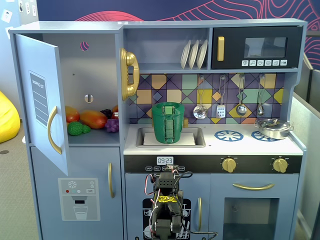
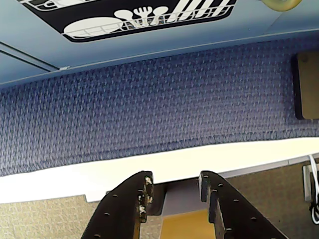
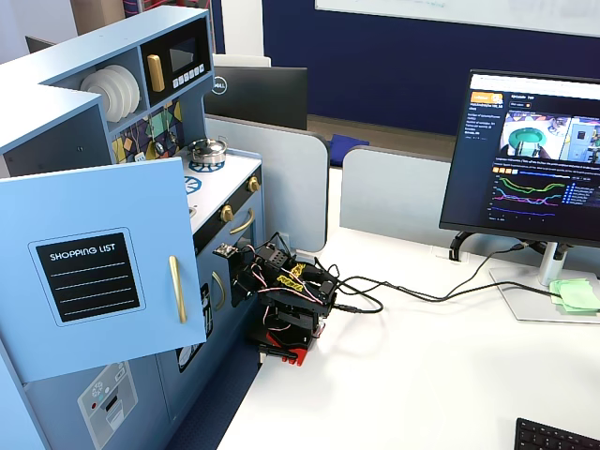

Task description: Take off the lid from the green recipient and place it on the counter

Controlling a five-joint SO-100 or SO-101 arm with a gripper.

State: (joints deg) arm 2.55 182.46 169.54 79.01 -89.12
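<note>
The green recipient's lid needs to come off and go on the counter, so my gripper should grip the lid by its square knob [image 1: 169,110] next.
The green recipient [image 1: 169,127] stands upright in the grey sink [image 1: 145,138] of the white counter [image 1: 240,145]. The green lid [image 1: 168,105] sits on its rim, its square knob at the centre. My arm [image 1: 167,200] is folded low in front of the toy kitchen, well below the counter and away from the pot. In the wrist view my gripper [image 2: 174,181] is open, with nothing between its black fingers [image 2: 142,191], and it faces blue carpet and a white table edge. In a fixed view the arm [image 3: 286,300] rests on the white table, and the open blue door hides the pot.
A silver pot [image 1: 273,128] sits on the right burner. Utensils [image 1: 220,102] hang on the backsplash and white plates [image 1: 194,54] stand on the shelf above. The fridge door [image 1: 42,100] is swung open with toy fruit [image 1: 92,120] inside. A monitor [image 3: 534,159] stands on the table.
</note>
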